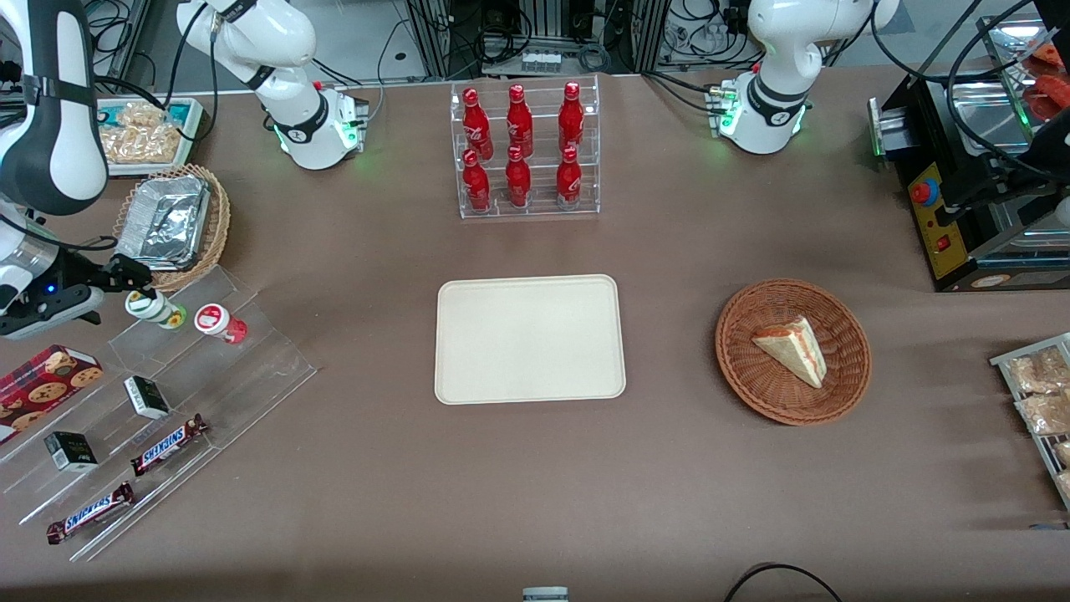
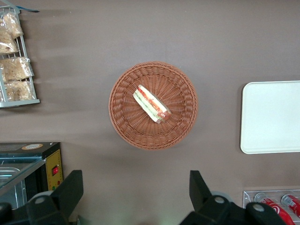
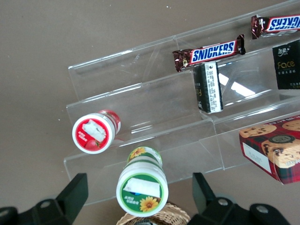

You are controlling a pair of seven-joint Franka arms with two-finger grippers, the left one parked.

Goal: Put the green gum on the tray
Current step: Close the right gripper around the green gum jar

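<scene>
I will next grab the green gum by its white lid point(image 1: 139, 304), and then I will put the green gum on the beige tray point(image 1: 529, 339).
The green gum point(image 1: 155, 308) point(image 3: 142, 188), a white bottle with a green-rimmed lid and a sunflower label, stands on the top step of a clear stepped shelf point(image 1: 251, 368) toward the working arm's end of the table. My gripper point(image 1: 136, 287) point(image 3: 139, 194) is open, and its black fingers point(image 3: 74, 196) stand on either side of the bottle's lid, with a gap showing on each side. The beige tray point(image 1: 529, 339) point(image 2: 272, 117) lies flat mid-table with nothing on it, well away from the gripper.
A red-lidded bottle point(image 1: 219, 322) point(image 3: 94, 132) stands beside the gum. On the shelf's lower steps lie Snickers bars point(image 1: 167, 445) and black boxes point(image 1: 147, 396), and on the top step a cookie box point(image 1: 46, 380). A wicker basket with a foil dish point(image 1: 171, 221) sits close by. A cola rack point(image 1: 525, 150) and a sandwich basket point(image 1: 792, 351) stand farther off.
</scene>
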